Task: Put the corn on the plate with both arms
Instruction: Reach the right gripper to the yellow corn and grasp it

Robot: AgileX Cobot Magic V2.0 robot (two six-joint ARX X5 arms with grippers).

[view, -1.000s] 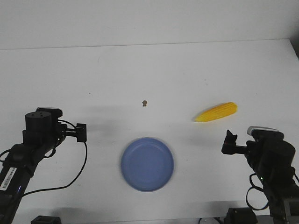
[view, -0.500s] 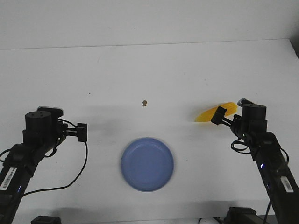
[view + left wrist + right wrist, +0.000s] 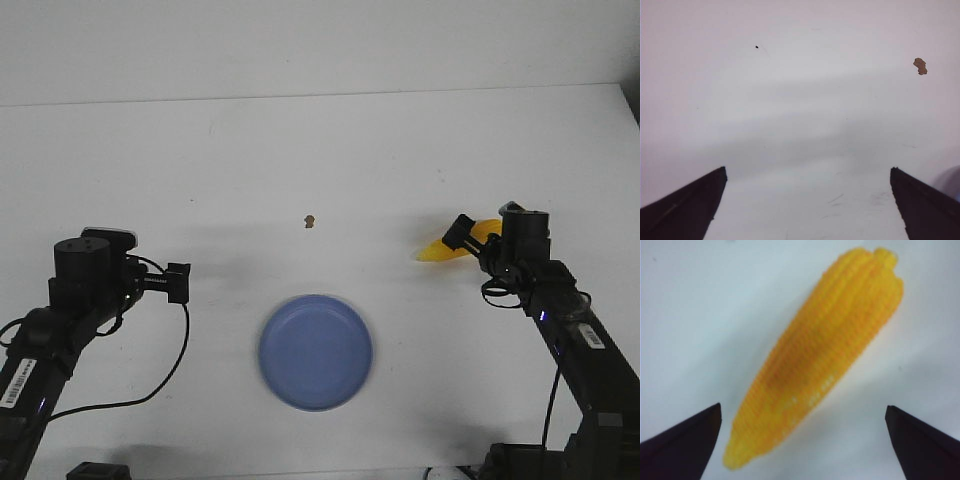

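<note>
The yellow corn (image 3: 437, 251) is below the fingers of my right gripper, which would miss it by closing now, so the gripper will go lower before it closes on the corn.
The yellow corn (image 3: 437, 251) lies on the white table at the right, partly hidden behind my right gripper (image 3: 462, 232). In the right wrist view the corn (image 3: 820, 355) lies slantwise between and just ahead of the open jaws of the right gripper (image 3: 802, 410), with its narrow tip nearest one finger and nothing gripped. The blue plate (image 3: 272, 340) sits empty at the front centre. My left gripper (image 3: 178, 283) hovers left of the plate; in the left wrist view it (image 3: 807, 170) is open over bare table.
A tiny brown speck (image 3: 311, 220) lies on the table beyond the plate and also shows in the left wrist view (image 3: 920, 65). The table's far edge meets a white wall. Black cables hang from both arms.
My right arm has reached forward from the front right corner to the corn, and its gripper now covers part of it. The left arm, corn and plate have not moved.
</note>
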